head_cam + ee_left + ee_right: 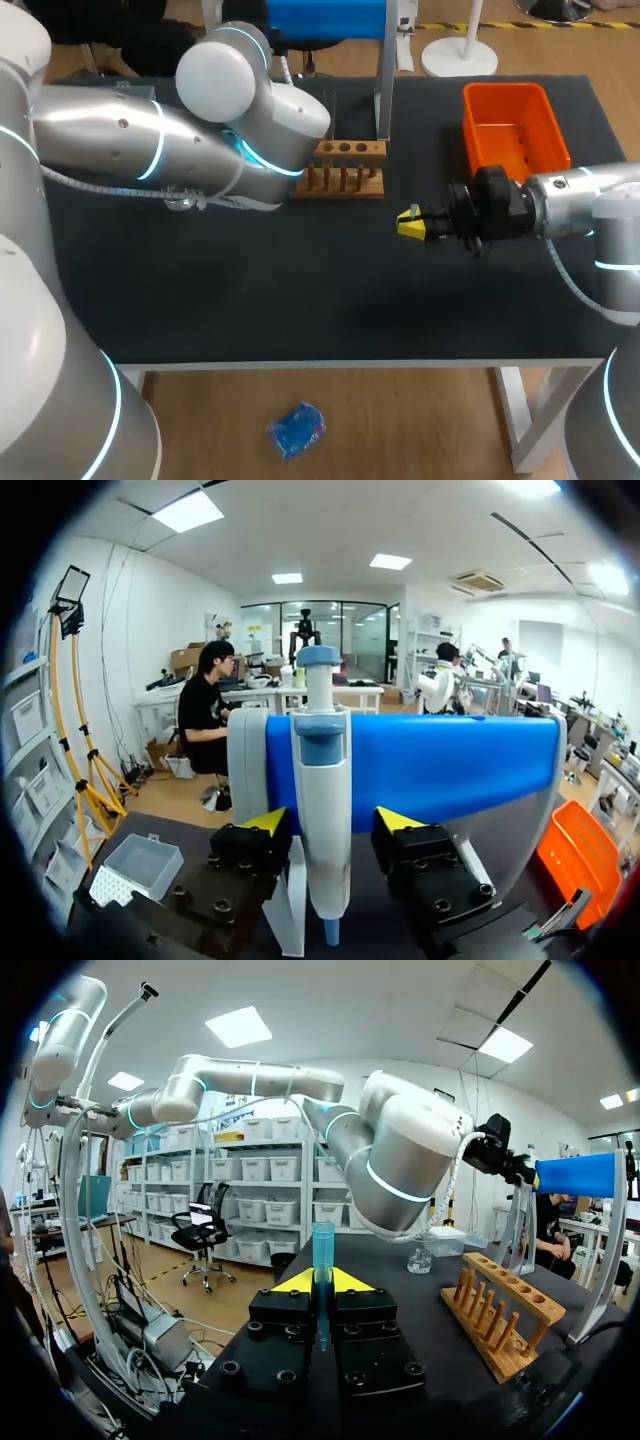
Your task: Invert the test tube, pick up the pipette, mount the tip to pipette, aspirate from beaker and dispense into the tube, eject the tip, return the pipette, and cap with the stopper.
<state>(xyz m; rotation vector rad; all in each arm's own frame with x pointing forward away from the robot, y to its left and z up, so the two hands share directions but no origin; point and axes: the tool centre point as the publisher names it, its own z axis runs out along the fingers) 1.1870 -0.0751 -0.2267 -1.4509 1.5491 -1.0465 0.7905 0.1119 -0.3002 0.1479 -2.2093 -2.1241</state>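
Note:
The pipette needs to be picked up next by its white body (326, 840) with my left gripper. Then I can aspirate from the beaker and dispense into the tube.
The white-and-blue pipette (325, 820) hangs upright on its blue holder (450, 770) at the back of the table. My left gripper (332, 822) stands open around the pipette's body, one finger on each side, with a narrow gap on at least one side. In the head view that gripper is at the top edge, mostly out of frame. My right gripper (322, 1282) is shut on a clear test tube (322, 1250) that stands upright between its fingertips. In the head view the right gripper (410, 224) hovers over the mat, right of the wooden rack (345, 170).
An orange bin (513, 125) sits at the back right. The holder's post (383, 70) rises just behind the rack. A clear tip box (135, 870) lies beside my left gripper. A small glass beaker (420, 1258) stands beyond the rack (500, 1310), under my left arm.

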